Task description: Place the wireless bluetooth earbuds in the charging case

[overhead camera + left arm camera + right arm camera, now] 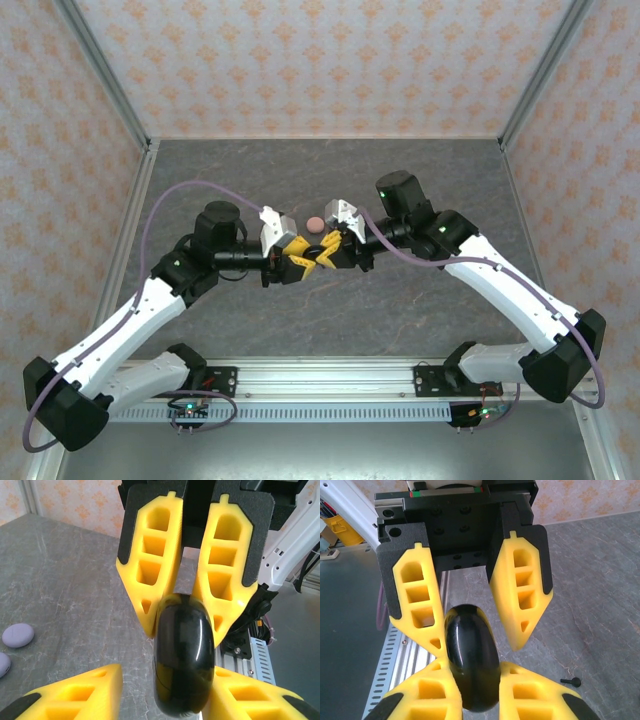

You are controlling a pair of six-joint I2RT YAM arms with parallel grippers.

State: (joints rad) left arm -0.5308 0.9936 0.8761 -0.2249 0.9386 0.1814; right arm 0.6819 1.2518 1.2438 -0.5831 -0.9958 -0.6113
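Observation:
My left gripper closes on the case now, since its fingers reach past the black case's end (311,253) (182,687), with the case between them.
A glossy black charging case (472,665), closed, is held on edge above the table between both grippers, which meet at mid-table. My right gripper (474,669) is shut on it, both yellow fingers pressed to its sides. My left gripper (167,680) faces it from the other side and stands open: one finger (75,695) is clear of the case (184,655), the other rests against it. From above, the left gripper (297,258) and right gripper (330,252) are tip to tip. One tiny black earbud (571,681) lies on the table near the middle, under the grippers.
A pink round case (314,223) sits just behind the grippers. Two lilac cases (18,635) (2,664) lie on the grey table (330,170) behind the grippers. The aluminium rail (330,385) runs along the near edge. Patterned walls enclose the other sides.

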